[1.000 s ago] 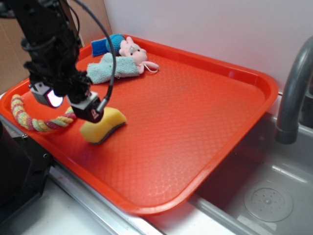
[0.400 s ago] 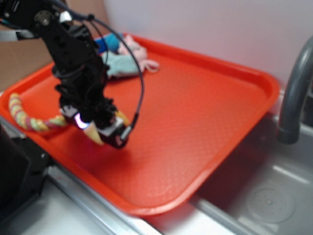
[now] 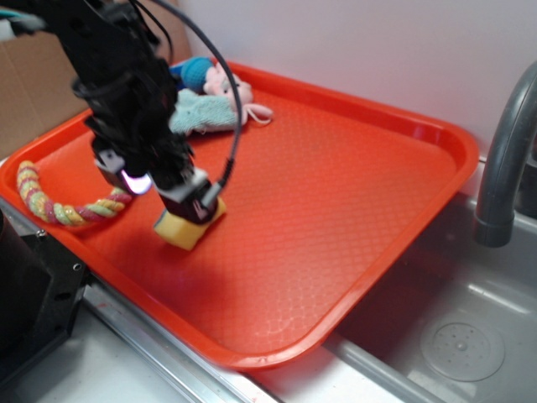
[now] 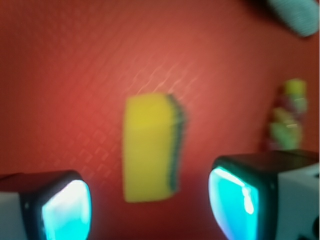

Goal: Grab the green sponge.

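My fingers are above the yellow sponge in the wrist view, so it is too early to close on it. My gripper lowers first, then closes.
The yellow sponge (image 3: 186, 230) lies on the orange tray (image 3: 336, 210) near its front left. It is a yellow block with a dark green layer. In the wrist view the sponge (image 4: 150, 147) shows its green layer along its right edge. My gripper (image 3: 183, 210) hangs just above the sponge and hides part of it. In the wrist view my gripper (image 4: 150, 202) is open. Its two glowing fingertips (image 4: 65, 210) stand to either side of the sponge's near end, apart from it. The wrist view is blurred.
A multicoloured rope (image 3: 59, 206) lies at the tray's left edge, also in the wrist view (image 4: 287, 112). A teal cloth toy (image 3: 201, 113), a pink plush (image 3: 225, 84) and a blue item (image 3: 189, 71) lie at the back left. A grey faucet (image 3: 503, 159) and sink (image 3: 453, 336) stand right.
My gripper has moved from the left of the sponge to right above it, dipping toward the tray's front edge and back. The sponge has shifted slightly toward the front.
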You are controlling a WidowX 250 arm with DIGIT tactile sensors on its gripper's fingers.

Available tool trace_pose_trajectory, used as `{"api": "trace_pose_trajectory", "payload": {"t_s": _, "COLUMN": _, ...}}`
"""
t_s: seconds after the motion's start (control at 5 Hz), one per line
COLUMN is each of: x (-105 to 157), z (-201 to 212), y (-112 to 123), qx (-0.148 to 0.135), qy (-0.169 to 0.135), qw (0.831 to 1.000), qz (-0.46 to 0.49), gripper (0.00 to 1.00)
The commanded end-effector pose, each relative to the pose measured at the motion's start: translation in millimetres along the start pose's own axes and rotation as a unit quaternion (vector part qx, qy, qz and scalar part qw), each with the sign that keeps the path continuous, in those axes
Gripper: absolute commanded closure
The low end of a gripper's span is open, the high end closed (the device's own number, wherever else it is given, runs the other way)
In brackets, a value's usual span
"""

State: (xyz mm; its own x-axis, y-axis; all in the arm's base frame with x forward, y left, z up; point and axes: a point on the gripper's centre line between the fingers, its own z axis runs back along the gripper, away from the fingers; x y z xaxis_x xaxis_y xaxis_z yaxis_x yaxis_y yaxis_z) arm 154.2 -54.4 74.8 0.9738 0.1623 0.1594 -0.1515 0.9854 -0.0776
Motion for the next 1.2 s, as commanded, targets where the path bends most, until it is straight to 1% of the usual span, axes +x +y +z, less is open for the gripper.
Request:
{"api": "trace_pose_trajectory", "payload": {"t_s": 0.0, "x": 28.7, "z": 13.5, "y": 3.7, "qx": -0.039, "qy": -0.038, "qw": 0.999, "qz": 0.000, "gripper": 0.00}}
{"api": "trace_pose_trajectory", "payload": {"t_s": 0.2, "x": 32.1, "z": -13.2, "y": -3.7, "qx": -0.046, "qy": -0.010, "qw": 0.999, "qz": -0.018, "gripper": 0.00}}
{"api": "trace_pose_trajectory", "payload": {"t_s": 0.4, "x": 32.3, "z": -33.0, "y": -7.5, "qx": -0.037, "qy": 0.011, "qw": 0.999, "qz": -0.028, "gripper": 0.00}}
{"api": "trace_pose_trajectory", "payload": {"t_s": 0.6, "x": 27.7, "z": -37.7, "y": -10.5, "qx": -0.028, "qy": 0.019, "qw": 0.999, "qz": -0.035, "gripper": 0.73}}
{"api": "trace_pose_trajectory", "payload": {"t_s": 0.8, "x": 11.1, "z": -45.1, "y": -13.9, "qx": -0.012, "qy": 0.029, "qw": 0.999, "qz": -0.039, "gripper": 1.00}}
{"api": "trace_pose_trajectory", "payload": {"t_s": 1.0, "x": 20.9, "z": -47.3, "y": -13.9, "qx": -0.007, "qy": 0.037, "qw": 0.998, "qz": -0.045, "gripper": 1.00}}
